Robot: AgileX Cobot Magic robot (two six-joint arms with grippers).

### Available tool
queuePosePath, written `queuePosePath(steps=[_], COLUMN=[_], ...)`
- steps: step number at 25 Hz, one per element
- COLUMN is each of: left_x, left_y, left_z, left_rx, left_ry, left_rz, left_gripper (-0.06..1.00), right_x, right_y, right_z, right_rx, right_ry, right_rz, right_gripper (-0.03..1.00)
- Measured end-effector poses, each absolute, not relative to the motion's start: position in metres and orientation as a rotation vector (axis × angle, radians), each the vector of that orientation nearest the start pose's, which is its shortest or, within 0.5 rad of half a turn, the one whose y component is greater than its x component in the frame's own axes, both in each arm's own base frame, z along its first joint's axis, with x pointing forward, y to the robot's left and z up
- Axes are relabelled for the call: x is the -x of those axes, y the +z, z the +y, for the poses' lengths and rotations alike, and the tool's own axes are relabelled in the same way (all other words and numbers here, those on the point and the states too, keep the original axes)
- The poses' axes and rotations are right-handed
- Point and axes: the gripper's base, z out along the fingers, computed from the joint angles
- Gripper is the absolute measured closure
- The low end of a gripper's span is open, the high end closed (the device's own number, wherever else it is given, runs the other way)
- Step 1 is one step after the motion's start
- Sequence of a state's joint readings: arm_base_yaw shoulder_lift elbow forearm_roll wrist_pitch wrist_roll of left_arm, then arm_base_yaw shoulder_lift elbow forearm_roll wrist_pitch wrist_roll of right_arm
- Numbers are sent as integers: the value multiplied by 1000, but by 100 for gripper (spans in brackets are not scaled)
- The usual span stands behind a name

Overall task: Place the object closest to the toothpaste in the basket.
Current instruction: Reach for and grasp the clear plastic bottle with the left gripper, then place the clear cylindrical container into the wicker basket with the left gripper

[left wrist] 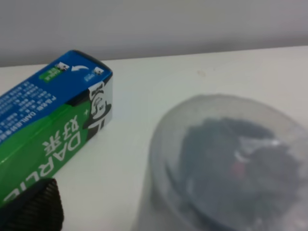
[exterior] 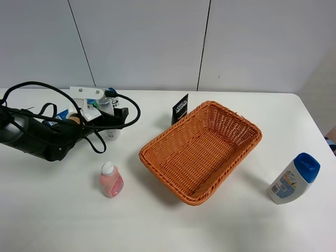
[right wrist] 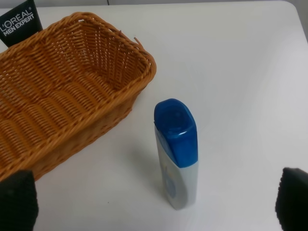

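I will next use my left gripper to grab the jar nearest the toothpaste by its clear upper part (left wrist: 231, 163), so that I can put the jar in the basket.
The toothpaste is a green and blue box (left wrist: 53, 120); in the high view only a blue bit of it (exterior: 62, 114) shows behind my left arm. Right beside it stands a tall bottle with a clear top, which also shows in the high view (exterior: 112, 134). My left gripper (exterior: 109, 116) is open around the bottle; one black fingertip (left wrist: 29, 209) shows apart from it, and the other is hidden. The wicker basket (exterior: 157, 157) sits mid-table. My right gripper (right wrist: 155, 201) is open and empty, above a white bottle.
A pink bottle (exterior: 111, 181) stands in front of the left arm. A black L'Oreal box (exterior: 180, 107) stands behind the basket. A white bottle with a blue cap (exterior: 294, 179) stands right of the basket, and it shows in the right wrist view (right wrist: 177, 154). Black cables (exterior: 131, 107) loop around the left arm.
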State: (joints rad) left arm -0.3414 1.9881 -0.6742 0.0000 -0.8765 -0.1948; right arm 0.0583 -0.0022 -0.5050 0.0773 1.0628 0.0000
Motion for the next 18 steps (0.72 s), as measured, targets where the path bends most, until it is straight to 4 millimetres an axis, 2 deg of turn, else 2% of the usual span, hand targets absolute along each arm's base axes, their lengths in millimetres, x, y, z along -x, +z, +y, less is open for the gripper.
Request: queuePosePath(steps=[3,5,6,9,10,15,18], left_x=[-323,-325,-326,-327,-327,-326,-324], left_y=[100,100,100,100,100,106,133], left_z=[-111,-107,-104,-101,-101,-102,-103], left_rx=[-133,-121,-112,-101,-100,-120,-136], left_ry=[-349,-341,-336,-328,-328,-341,-353], left_rz=[1948,1947,1945,1947,1951,1968,1919], left_gripper=[-2,6,11,44,51,50,50], right_x=[6,6,6,6,6,6,6], right_y=[279,279,279,279,279,279,279], right_z=[6,6,6,6,6,6,6], right_rx=[63,63,63,63,63,63,63], right_ry=[129,129,129,129,129,129,129], right_rz=[2038,2038,2038,2038,2038,2038,2038], right_gripper=[-3,-3,-3,-3,-3,-3,-3])
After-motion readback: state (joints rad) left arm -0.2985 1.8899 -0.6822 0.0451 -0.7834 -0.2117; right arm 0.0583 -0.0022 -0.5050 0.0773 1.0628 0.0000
